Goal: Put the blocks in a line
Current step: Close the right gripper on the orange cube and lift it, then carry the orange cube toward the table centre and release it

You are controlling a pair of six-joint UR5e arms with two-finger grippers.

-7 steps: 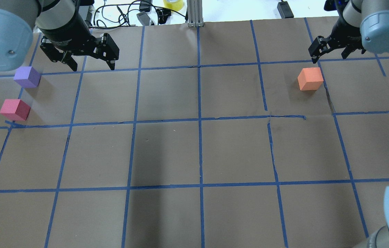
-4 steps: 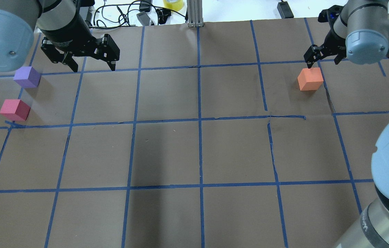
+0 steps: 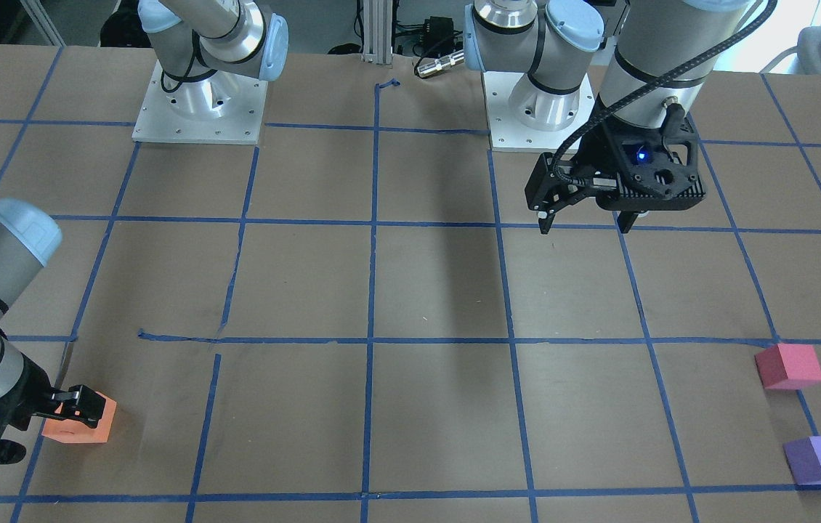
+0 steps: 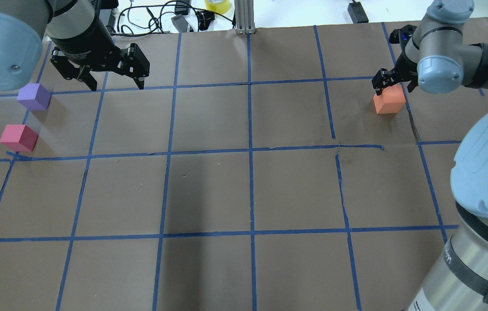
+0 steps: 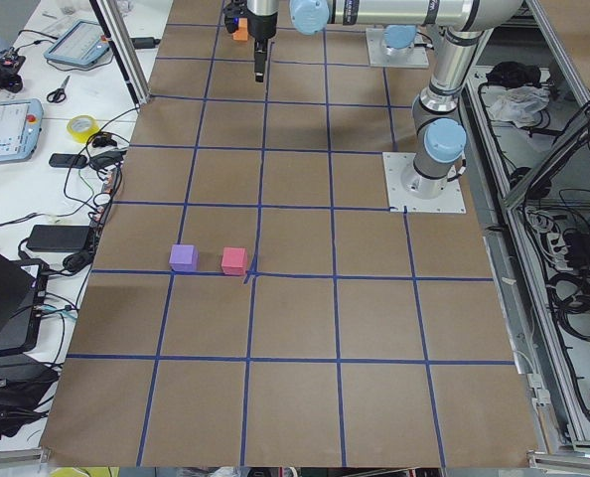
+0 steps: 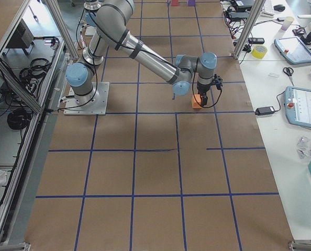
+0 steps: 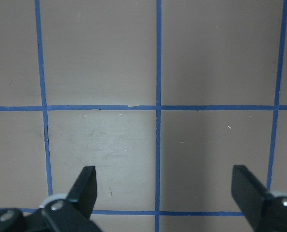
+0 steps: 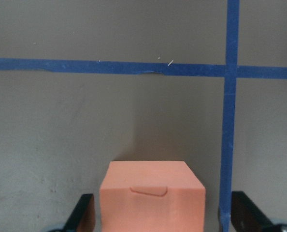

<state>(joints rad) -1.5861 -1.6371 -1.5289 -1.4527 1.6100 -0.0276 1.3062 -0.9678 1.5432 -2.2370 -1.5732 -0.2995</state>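
Observation:
Next, my right gripper grabs the orange block by its opposite sides to move the block toward the middle of the table.
The orange block sits at the table's far right, seen at the near left in the front view. My right gripper is open and lowered around it. In the right wrist view the orange block sits between the two fingers, with a gap on the right side. The purple block and the reddish-pink block lie apart at the far left. My left gripper is open and empty, hovering above the bare paper to the right of the purple block; it also shows in the left wrist view.
Brown paper with a blue tape grid covers the table. Cables, a yellow tape roll and a metal post lie beyond the far edge. Both arm bases stand at the robot's side.
My right gripper has moved toward the orange block and come down, from beyond it to straddling it. The left gripper and all three blocks have not moved.

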